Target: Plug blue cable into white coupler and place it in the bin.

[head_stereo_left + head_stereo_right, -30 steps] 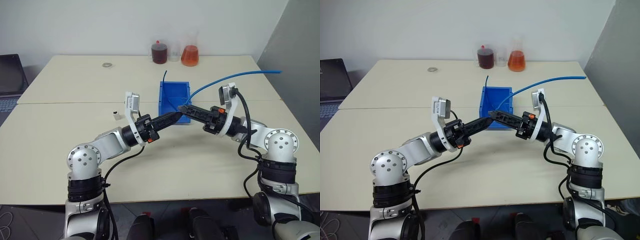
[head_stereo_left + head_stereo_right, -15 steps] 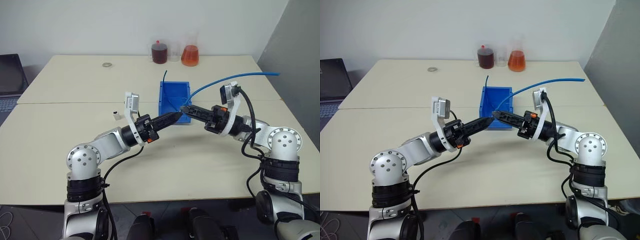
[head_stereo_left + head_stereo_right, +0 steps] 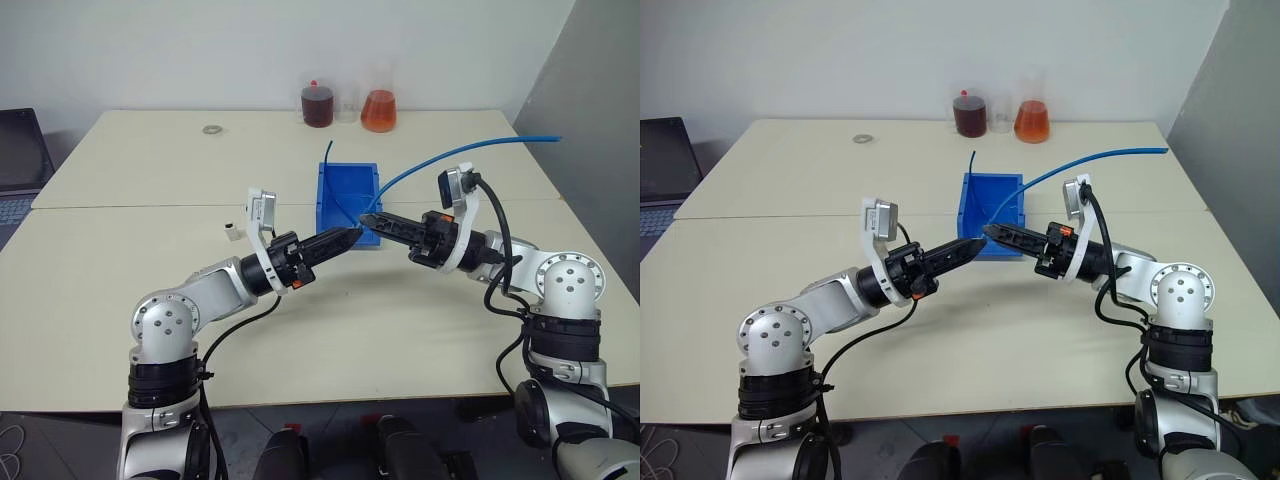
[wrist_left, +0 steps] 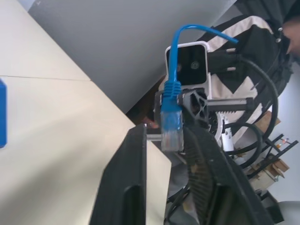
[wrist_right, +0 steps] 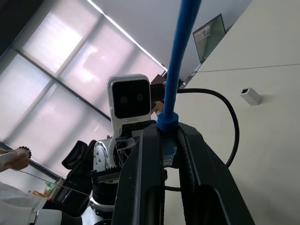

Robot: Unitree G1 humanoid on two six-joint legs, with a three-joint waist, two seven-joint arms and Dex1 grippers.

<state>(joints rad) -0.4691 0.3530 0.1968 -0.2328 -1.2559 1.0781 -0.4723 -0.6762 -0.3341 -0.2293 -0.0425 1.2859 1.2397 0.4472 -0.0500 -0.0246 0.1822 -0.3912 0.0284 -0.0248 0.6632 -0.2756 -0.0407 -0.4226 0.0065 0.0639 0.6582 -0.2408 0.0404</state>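
Observation:
The white coupler should be grabbed by its sides with my left gripper, which will reach over to it. The coupler's socket then stays free to take the blue cable's plug.
The blue cable arcs from the table's far right down to the two grippers, which meet tip to tip in the air over the bin's near end. My right gripper is shut on the cable's blue boot, just behind the plug. The clear plug stands between the fingers of my left gripper, which are slightly open with a gap beside it. The white coupler lies on the table left of my left wrist, apart from both grippers. The bin is a bright blue tray at mid-table.
A dark thin wire pokes up from the bin's far end. Two flasks of coloured liquid stand at the table's back edge, with a small metal ring to their left. A laptop sits beyond the left edge.
My right gripper has closed on the cable behind the plug. My left gripper's fingers have eased apart around the plug. Both hands have stayed in place.

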